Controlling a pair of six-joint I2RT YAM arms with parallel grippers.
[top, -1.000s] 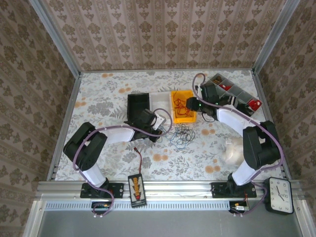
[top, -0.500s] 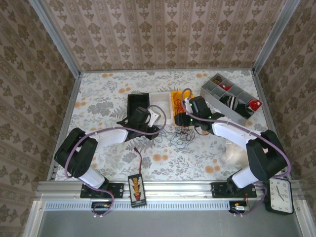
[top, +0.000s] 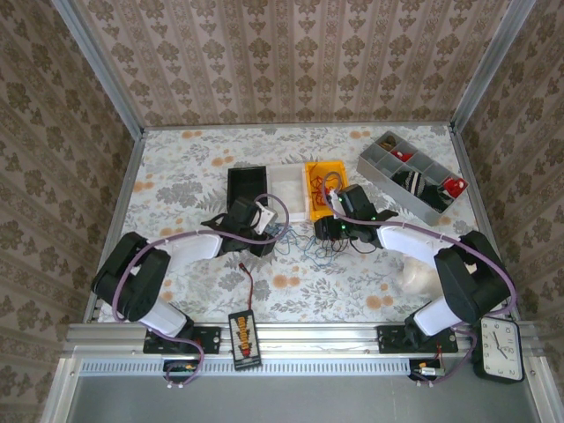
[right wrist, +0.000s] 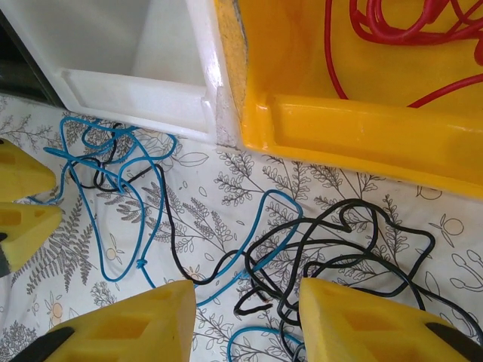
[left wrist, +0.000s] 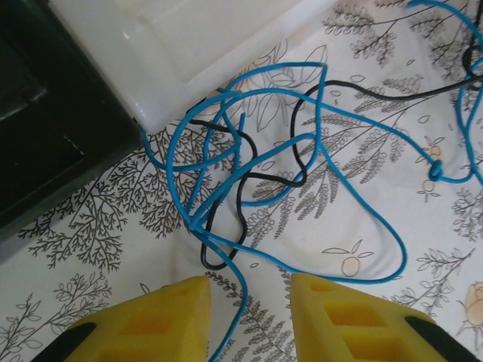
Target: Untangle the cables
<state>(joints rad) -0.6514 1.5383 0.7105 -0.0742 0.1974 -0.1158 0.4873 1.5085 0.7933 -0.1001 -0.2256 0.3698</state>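
My left gripper grabs the blue cable (left wrist: pixel 321 154) by the part trailing out of the tangle (left wrist: pixel 239 310) next, to draw the cable away.
The cables (top: pixel 304 243) lie in a loose blue and black tangle on the floral table, just in front of the bins. My left gripper (top: pixel 270 233) is at the tangle's left side and my right gripper (top: pixel 324 233) at its right. In the left wrist view the left gripper (left wrist: pixel 249 305) is open, with a blue cable (left wrist: pixel 321 154) strand running between its yellow fingers and a black cable (left wrist: pixel 243 202) beyond. The right gripper (right wrist: pixel 249 320) is open above black loops (right wrist: pixel 339 241) and a blue strand (right wrist: pixel 143 219). Red cable (right wrist: pixel 392 23) lies in the yellow bin (right wrist: pixel 355 128).
A black bin (top: pixel 246 187), a white bin (top: pixel 288 187) and the yellow bin (top: pixel 310 189) stand in a row behind the tangle. A grey divided tray (top: pixel 381 160) sits back right. A connector box (top: pixel 243 337), a crumpled white thing (top: pixel 414 273) and a clock (top: pixel 500 350) are near the front.
The right gripper has come from above the yellow bin down and left to the tangle. The left gripper has shifted slightly left along the tangle's edge.
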